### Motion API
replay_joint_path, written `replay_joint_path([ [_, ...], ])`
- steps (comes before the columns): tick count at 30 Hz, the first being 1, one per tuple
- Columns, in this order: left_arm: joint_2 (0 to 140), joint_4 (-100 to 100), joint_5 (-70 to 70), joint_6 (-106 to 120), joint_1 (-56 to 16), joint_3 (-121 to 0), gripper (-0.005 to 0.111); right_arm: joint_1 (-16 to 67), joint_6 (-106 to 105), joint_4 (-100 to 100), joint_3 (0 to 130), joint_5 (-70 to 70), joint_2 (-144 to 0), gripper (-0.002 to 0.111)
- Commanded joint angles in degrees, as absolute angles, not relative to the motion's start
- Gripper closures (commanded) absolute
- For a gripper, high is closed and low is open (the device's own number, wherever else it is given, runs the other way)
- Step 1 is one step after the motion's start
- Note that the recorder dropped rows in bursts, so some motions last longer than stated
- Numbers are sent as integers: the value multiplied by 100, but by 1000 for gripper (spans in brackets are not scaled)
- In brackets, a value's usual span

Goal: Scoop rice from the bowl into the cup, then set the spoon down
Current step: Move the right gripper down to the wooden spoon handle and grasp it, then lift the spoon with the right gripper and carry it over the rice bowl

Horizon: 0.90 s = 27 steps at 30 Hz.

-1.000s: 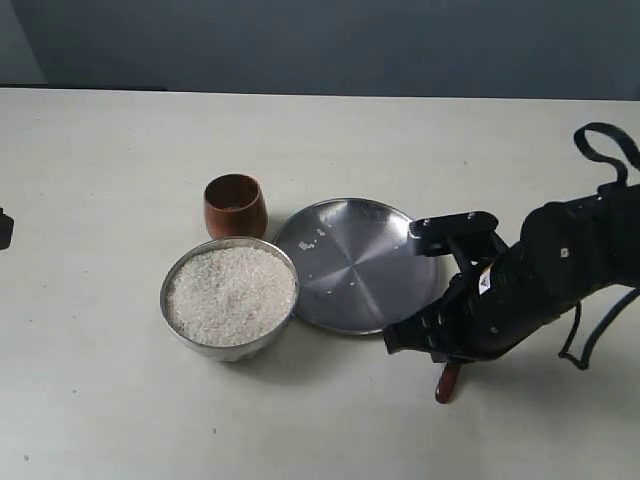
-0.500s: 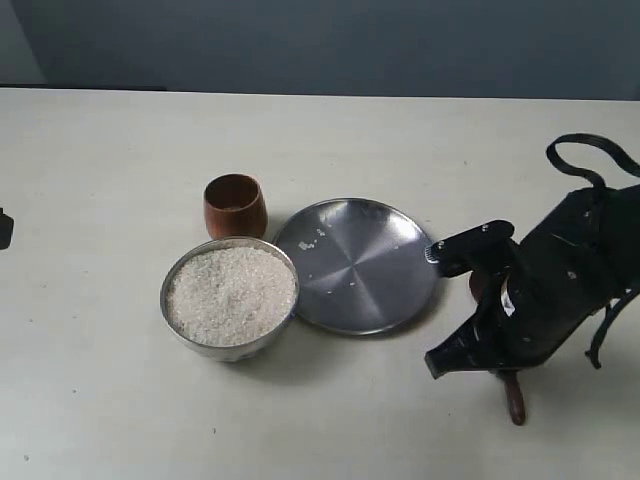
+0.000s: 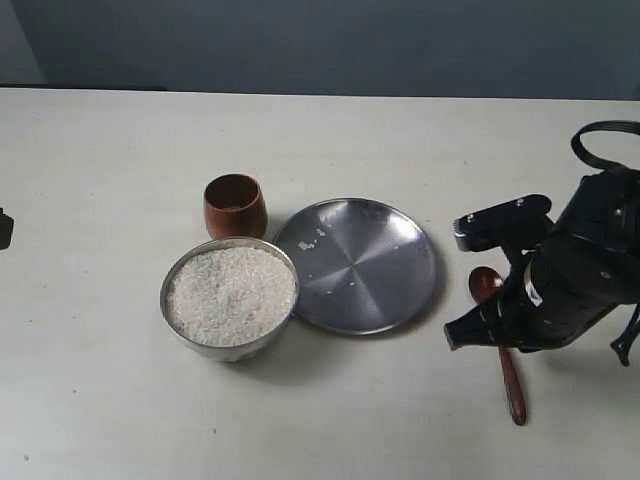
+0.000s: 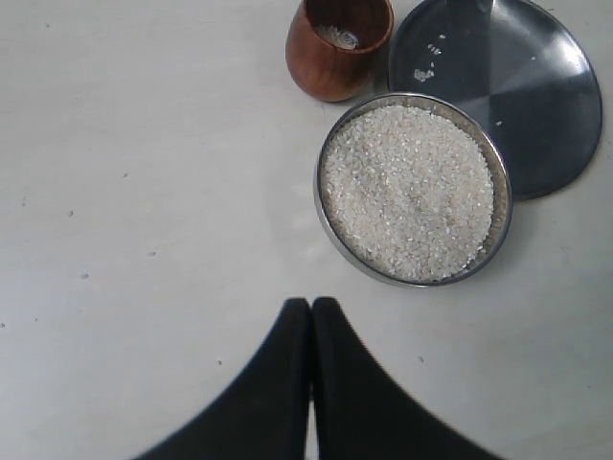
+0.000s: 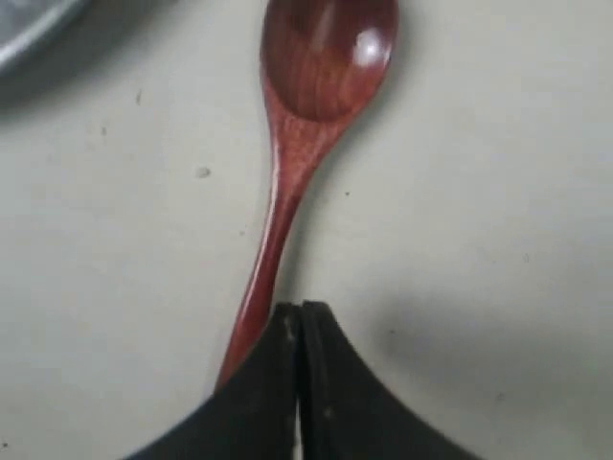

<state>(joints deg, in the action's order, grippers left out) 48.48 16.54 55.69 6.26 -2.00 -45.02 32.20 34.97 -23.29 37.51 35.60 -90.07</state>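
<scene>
The wooden spoon has to scoop rice from the bowl, so I should next grab it by its handle's end with my right gripper and keep the wooden spoon's head free.
The silver bowl is heaped with white rice. Just behind it stands the reddish-brown wooden cup, with a little rice at its bottom. The wooden spoon lies flat on the table to the right of the plate, its head empty. My right gripper hovers over the spoon's handle, shut, with nothing between its fingers. My left gripper is shut and empty over bare table, short of the bowl.
A flat silver plate with a few stray grains lies between the bowl and the spoon. A dark bit of the left arm shows at the left edge. The table's far edge meets a dark wall.
My right arm has swung rightward, away from the plate's front edge. The spoon went with it, now lies on the table, and its head has come into view.
</scene>
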Motion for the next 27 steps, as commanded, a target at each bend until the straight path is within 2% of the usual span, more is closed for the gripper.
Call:
replay_joint_path([
  [1,4844,1668,5527,622,-183,-4489,106,3197,3663,-2239,3734,3563,-8807,108],
  [4,4844,1668,5527,622,-183,-4489,106,3197,3421,-1888,3734,3636,-8807,93],
  [7,4844,1668,5527,622,-183,-4489,106,3197,3166,-1457,3734,3609,-8807,69],
  [8,4844,1668,5527,622,-183,-4489,106,3207,3158,-1395,3734,3594,-8807,66],
  [10,4844,1668,5527,622,-183,-4489,106,3207,3158,-1339,3734,3591,-8807,68],
  [15,4844,1668,5527,622,-183,-4489,106,3207,3243,-1339,3399,3233,-8807,83],
  [27,4844,1668,5527,622,-183,-4489,106,3207,3443,-1339,2463,2104,-8807,84],
])
